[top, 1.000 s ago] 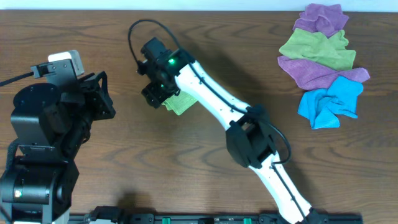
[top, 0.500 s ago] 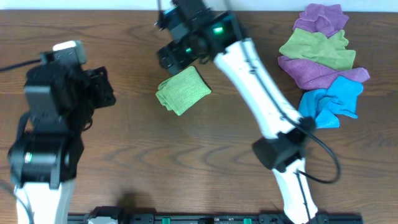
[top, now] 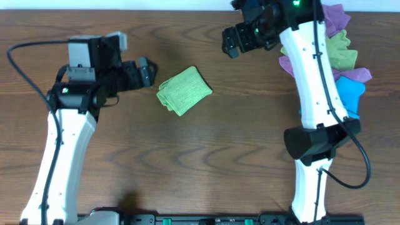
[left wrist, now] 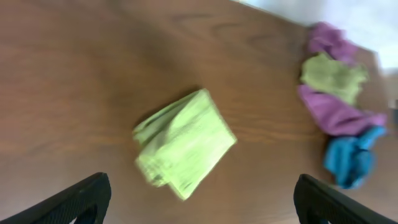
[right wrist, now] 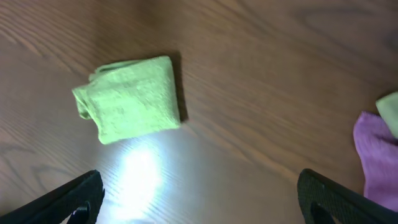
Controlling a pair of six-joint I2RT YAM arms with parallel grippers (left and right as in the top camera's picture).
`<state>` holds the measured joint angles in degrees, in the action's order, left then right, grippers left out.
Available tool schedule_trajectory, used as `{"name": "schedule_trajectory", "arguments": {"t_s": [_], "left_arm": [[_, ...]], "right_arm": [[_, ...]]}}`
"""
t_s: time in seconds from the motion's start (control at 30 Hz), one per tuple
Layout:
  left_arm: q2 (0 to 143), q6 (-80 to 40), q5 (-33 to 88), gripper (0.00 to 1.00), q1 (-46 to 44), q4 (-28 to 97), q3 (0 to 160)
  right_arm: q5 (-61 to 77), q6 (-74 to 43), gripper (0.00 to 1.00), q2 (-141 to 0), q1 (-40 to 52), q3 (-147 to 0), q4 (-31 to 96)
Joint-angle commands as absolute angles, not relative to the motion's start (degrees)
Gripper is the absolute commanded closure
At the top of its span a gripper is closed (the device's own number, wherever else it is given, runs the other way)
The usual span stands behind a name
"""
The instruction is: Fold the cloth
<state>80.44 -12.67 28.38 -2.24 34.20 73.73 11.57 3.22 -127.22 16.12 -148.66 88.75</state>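
Note:
The green cloth's edge opposite my left gripper comes next: my right gripper will close and press it, and the cloth's other edge will go between my left gripper's fingers, to be gripped and carried away.
A green cloth (top: 184,91) lies folded into a small square on the wooden table (top: 206,162), held by neither gripper. My left gripper (top: 147,72) hovers just left of it, jaws wide apart and empty. The left wrist view shows the cloth (left wrist: 183,142) ahead of its gripper (left wrist: 202,205). My right gripper (top: 230,42) is up at the back, right of the cloth, open and empty. From the right wrist the cloth (right wrist: 129,99) appears at upper left, well clear of the gripper (right wrist: 199,205).
A pile of purple, green and blue cloths (top: 328,62) lies at the back right, partly behind the right arm (top: 315,75). The same pile (left wrist: 339,106) shows in the left wrist view. A purple cloth edge (right wrist: 378,155) shows at the right wrist view's right side.
The right gripper let go of the folded cloth and rose away to the back right. The left arm swung in from the left toward the cloth, and its jaws opened wide.

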Motion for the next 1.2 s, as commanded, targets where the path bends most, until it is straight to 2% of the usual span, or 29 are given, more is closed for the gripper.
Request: {"name": "schedule_trajectory", "arguments": {"t_s": [0.0, 0.2, 0.43, 0.73, 1.17], "left_arm": [[82.0, -13.8, 36.2, 0.05, -1.9, 31.9, 73.7], [87.5, -16.9, 35.0, 0.03, -1.7, 34.2, 71.7], [89.4, -21.8, 36.4, 0.00, -1.0, 30.2, 63.7], [89.6, -34.7, 43.7, 0.01, -1.0, 10.2, 48.4], [94.4, -37.2, 43.4, 0.04, -1.0, 1.9, 43.2]], "right_arm": [[11.6, 4.1, 0.01, -127.4, 14.1, -149.1, 90.2], [12.3, 4.8, 0.01, -127.4, 8.9, -149.1, 92.2], [14.5, 5.1, 0.01, -127.4, 4.3, -149.0, 92.6], [16.9, 6.6, 0.01, -127.4, 3.3, -149.0, 92.0], [18.9, 7.4, 0.01, -127.4, 3.5, -148.7, 91.9]]}}
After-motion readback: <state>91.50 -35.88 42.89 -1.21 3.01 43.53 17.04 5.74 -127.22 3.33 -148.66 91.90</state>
